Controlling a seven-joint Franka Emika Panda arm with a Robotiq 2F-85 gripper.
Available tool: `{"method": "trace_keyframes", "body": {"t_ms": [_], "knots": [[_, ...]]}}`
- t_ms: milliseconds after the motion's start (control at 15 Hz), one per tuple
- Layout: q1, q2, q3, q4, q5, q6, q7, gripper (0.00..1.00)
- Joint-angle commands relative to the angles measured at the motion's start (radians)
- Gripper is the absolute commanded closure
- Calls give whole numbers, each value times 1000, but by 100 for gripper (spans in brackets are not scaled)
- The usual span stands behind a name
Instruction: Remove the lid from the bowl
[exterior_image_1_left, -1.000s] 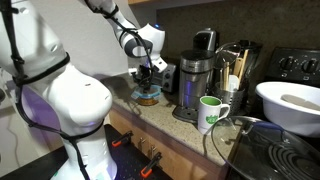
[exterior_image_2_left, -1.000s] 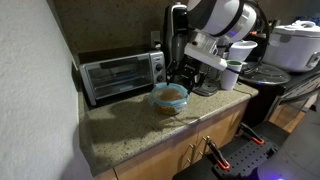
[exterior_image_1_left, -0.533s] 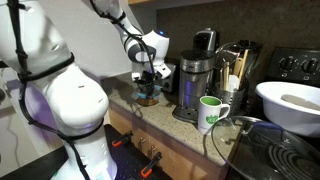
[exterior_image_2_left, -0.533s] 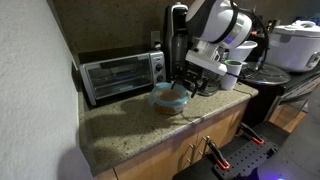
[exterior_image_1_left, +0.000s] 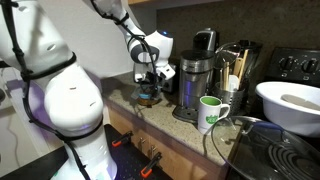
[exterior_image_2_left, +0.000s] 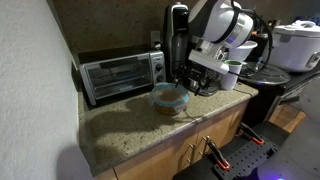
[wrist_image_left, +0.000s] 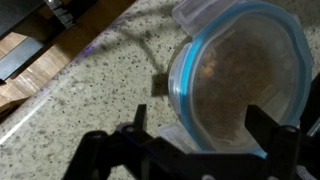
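The lid's blue rim (exterior_image_1_left: 154, 94) (wrist_image_left: 195, 123) lies between my fingers and closing now would likely catch it, so it is time to close on the lid's rim.
The light-blue lid (wrist_image_left: 240, 85) lies on the orange-brown bowl (exterior_image_2_left: 172, 101) on the speckled counter. In the wrist view it is a see-through disc with a blue rim, and brown shows beneath it. My gripper (wrist_image_left: 200, 128) is open just above it; one finger is outside the lid's left edge and the other is over its right part. In both exterior views the gripper (exterior_image_1_left: 149, 84) (exterior_image_2_left: 190, 80) hangs right over the bowl with the lid (exterior_image_1_left: 148, 98). I cannot tell whether the fingers touch the lid.
A toaster oven (exterior_image_2_left: 120, 75) stands behind the bowl against the wall. A coffee maker (exterior_image_1_left: 195, 82), a green-and-white mug (exterior_image_1_left: 210, 113), a large white bowl (exterior_image_1_left: 290, 105) and a glass pot lid (exterior_image_1_left: 240, 135) are further along the counter. The counter's front edge (exterior_image_2_left: 170, 140) is near.
The gripper has come down and moved in closer over the bowl and lid. The lid and bowl have not moved.
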Motion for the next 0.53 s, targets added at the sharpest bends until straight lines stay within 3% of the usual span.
{"method": "trace_keyframes", "body": {"t_ms": [0,67,133,467], "knots": [[-52,3,62,0,57,6,-38,0],[-62,1,76,0,66,4,-39,0],[-74,0,92,0,77,5,-42,17],[-146,4,175,0,109,4,-57,58]]}}
